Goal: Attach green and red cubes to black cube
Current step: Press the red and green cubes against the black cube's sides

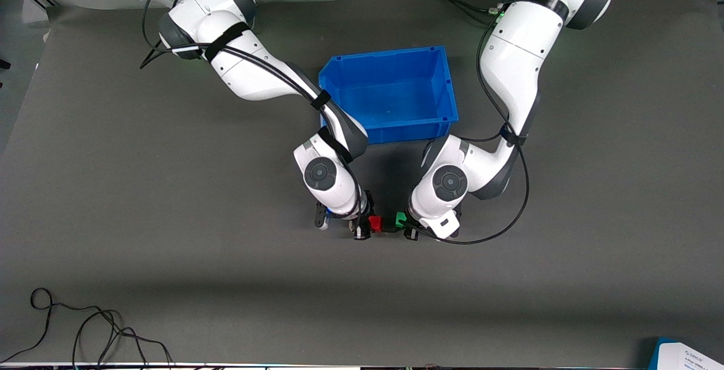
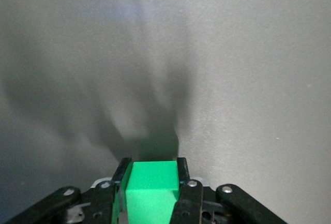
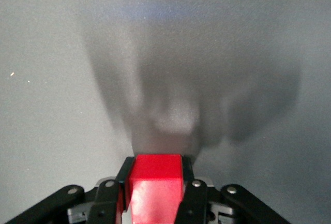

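Note:
My right gripper is ready to release the red cube and should do so now, as the red cube sits low against the black cube in the front view.
My left gripper [image 1: 403, 224] is low over the grey mat, shut on the green cube [image 1: 400, 220]. In the left wrist view the green cube [image 2: 151, 182] fills the gap between the black fingers [image 2: 182, 175]. My right gripper [image 1: 367, 226] faces it, shut on the red cube [image 1: 374, 223]. The right wrist view shows the red cube [image 3: 155, 175] clamped between its fingers [image 3: 187, 175]. A small dark shape [image 1: 388, 227], apparently the black cube, lies between the two coloured cubes. Whether it touches them I cannot tell. Neither wrist view shows it.
An open blue bin [image 1: 390, 94] stands on the mat [image 1: 169, 217] farther from the front camera than the grippers, between the two arms. Loose black cables [image 1: 85, 325] lie at the mat's near edge toward the right arm's end. A white and blue box [image 1: 687, 356] sits at the near corner toward the left arm's end.

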### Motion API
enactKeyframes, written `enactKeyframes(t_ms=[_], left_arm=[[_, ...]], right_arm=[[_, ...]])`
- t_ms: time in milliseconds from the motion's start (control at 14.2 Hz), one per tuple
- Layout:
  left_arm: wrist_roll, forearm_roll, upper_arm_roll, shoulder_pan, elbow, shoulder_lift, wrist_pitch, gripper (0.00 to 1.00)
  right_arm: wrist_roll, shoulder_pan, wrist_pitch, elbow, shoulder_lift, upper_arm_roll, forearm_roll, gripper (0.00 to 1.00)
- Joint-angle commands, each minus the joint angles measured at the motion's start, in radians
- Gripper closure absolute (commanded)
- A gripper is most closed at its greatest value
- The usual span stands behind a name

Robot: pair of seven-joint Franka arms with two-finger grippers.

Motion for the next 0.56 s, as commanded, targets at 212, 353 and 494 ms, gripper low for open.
enactKeyframes(t_ms=[212,353,494], left_arm=[[-0.008,-0.002,0.014,-0.005,0.047,0.021,-0.004,0.96],[-0.008,-0.001,0.012,-0.005,0.048,0.026,-0.004,0.92],[-0.010,0.002,0.012,-0.005,0.047,0.027,-0.004,0.20]], right_arm=[[0.040,0.018,0.007,0.039,0.028,-0.009,-0.015,0.76],[0.040,0.018,0.007,0.038,0.027,-0.009,-0.015,0.76],[0.038,0.018,0.007,0.039,0.027,-0.009,-0.015,0.76]])
